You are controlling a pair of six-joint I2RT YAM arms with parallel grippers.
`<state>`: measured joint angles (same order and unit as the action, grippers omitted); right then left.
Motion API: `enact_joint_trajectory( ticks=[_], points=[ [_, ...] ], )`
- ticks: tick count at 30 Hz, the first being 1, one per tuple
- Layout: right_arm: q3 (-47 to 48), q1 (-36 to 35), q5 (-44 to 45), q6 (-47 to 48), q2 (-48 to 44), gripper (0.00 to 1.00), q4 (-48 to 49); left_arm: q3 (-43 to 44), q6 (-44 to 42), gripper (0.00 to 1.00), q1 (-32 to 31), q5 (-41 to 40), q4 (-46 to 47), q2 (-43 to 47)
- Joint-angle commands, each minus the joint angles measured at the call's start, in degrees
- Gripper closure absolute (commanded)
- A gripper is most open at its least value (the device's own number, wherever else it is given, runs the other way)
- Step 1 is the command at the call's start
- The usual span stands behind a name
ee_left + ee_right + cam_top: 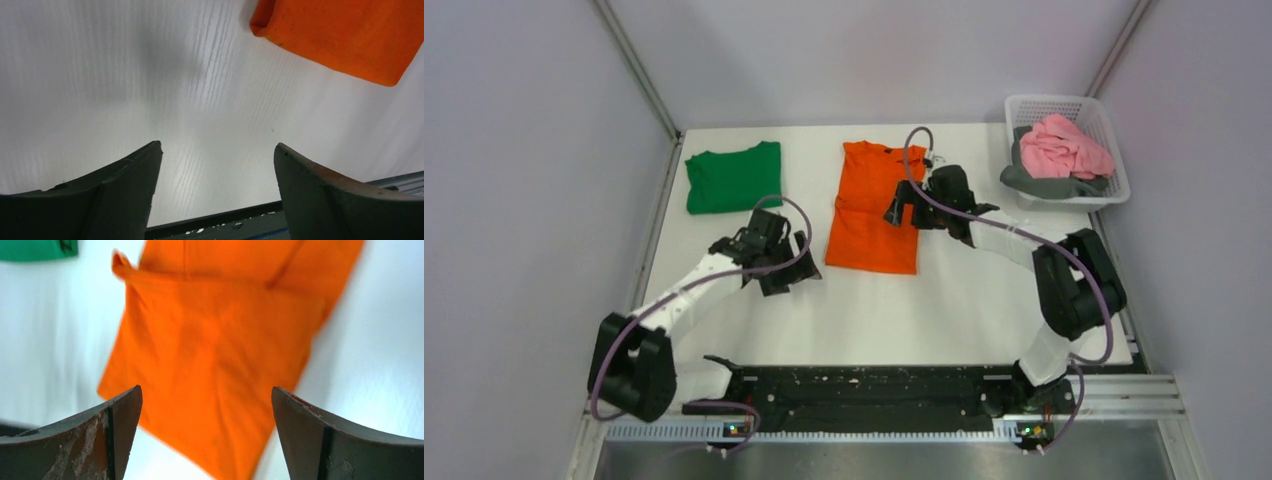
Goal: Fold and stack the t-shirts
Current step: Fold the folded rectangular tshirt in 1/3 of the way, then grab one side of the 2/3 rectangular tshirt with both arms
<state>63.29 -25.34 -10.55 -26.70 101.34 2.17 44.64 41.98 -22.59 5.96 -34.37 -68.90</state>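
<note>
I should next use my right gripper to grab the orange t-shirt's near-end corner [912,270] [243,473] and fold the t-shirt over, leaving that end's other corner for my left gripper.
The orange t-shirt [871,205] lies flat in a rough rectangle at the table's middle; it also shows in the right wrist view [220,335] and its corner in the left wrist view [345,35]. The green t-shirt [732,177] lies folded at the back left, and its edge shows in the right wrist view [37,249]. My left gripper [789,262] is open and empty over bare table, left of the orange shirt's near end. My right gripper [907,210] is open and empty above the orange shirt's right edge.
A white basket [1114,160] at the back right holds a pink garment [1064,148] on a grey one [1024,178]. Metal frame posts and grey walls bound the table. The black rail [864,385] with the arm bases runs along the near edge.
</note>
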Motion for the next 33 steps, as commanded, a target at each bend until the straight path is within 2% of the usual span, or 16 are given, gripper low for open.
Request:
enact_joint_trajectory(
  ticks=[1, 5, 8, 14, 20, 22, 23, 24, 26, 29, 33],
  points=[
    [-12.44, -0.36, 0.46, -1.25, -13.63, 0.01, -0.97, 5.94, -1.20, 0.18, -0.12, 5.18, 6.78, -9.85],
    [-23.22, -0.26, 0.05, -4.08, -21.81, 0.01, -0.60, 9.62, -2.83, 0.27, -0.15, 7.36, 8.86, -18.05],
    [-27.37, -0.32, -0.29, -4.50, -25.08, 0.02, -1.16, 12.11, -4.01, 0.33, -0.17, 7.66, 8.49, -23.11],
    [-31.20, -0.37, -2.40, -7.13, -25.92, 0.03, 0.26, 15.29, -4.56, 0.41, -0.17, 7.96, 9.62, -30.85],
    [-32.61, -1.15, -4.67, -8.13, -23.73, 0.09, 1.83, 18.15, -4.40, 0.49, -0.17, 9.74, 11.16, -36.57],
    [-32.40, -1.81, -4.22, -8.26, -23.02, 0.10, 1.93, 18.68, -4.60, 0.62, -0.13, 9.88, 11.04, -37.66],
    [-32.36, -2.06, -3.96, -8.39, -22.61, 0.12, 2.14, 19.00, -4.67, 0.75, -0.17, 9.83, 10.81, -38.05],
    [-32.28, -2.26, -3.88, -8.59, -22.14, 0.14, 2.46, 19.00, -4.64, 0.87, -0.17, 9.79, 10.58, -38.26],
    [-32.14, -2.77, -3.73, -9.15, -20.97, 0.20, 3.45, 18.41, -4.57, 1.00, -0.15, 9.53, 10.51, -38.06],
    [-30.99, -3.70, -1.72, -9.42, -17.44, 0.30, 4.13, 16.58, -4.34, 1.00, -0.17, 9.77, 11.62, -37.05],
    [-30.01, -4.18, -0.12, -10.22, -12.84, 0.53, 5.17, 14.43, -3.87, 1.00, -0.26, 10.16, 12.49, -35.75]
  ],
)
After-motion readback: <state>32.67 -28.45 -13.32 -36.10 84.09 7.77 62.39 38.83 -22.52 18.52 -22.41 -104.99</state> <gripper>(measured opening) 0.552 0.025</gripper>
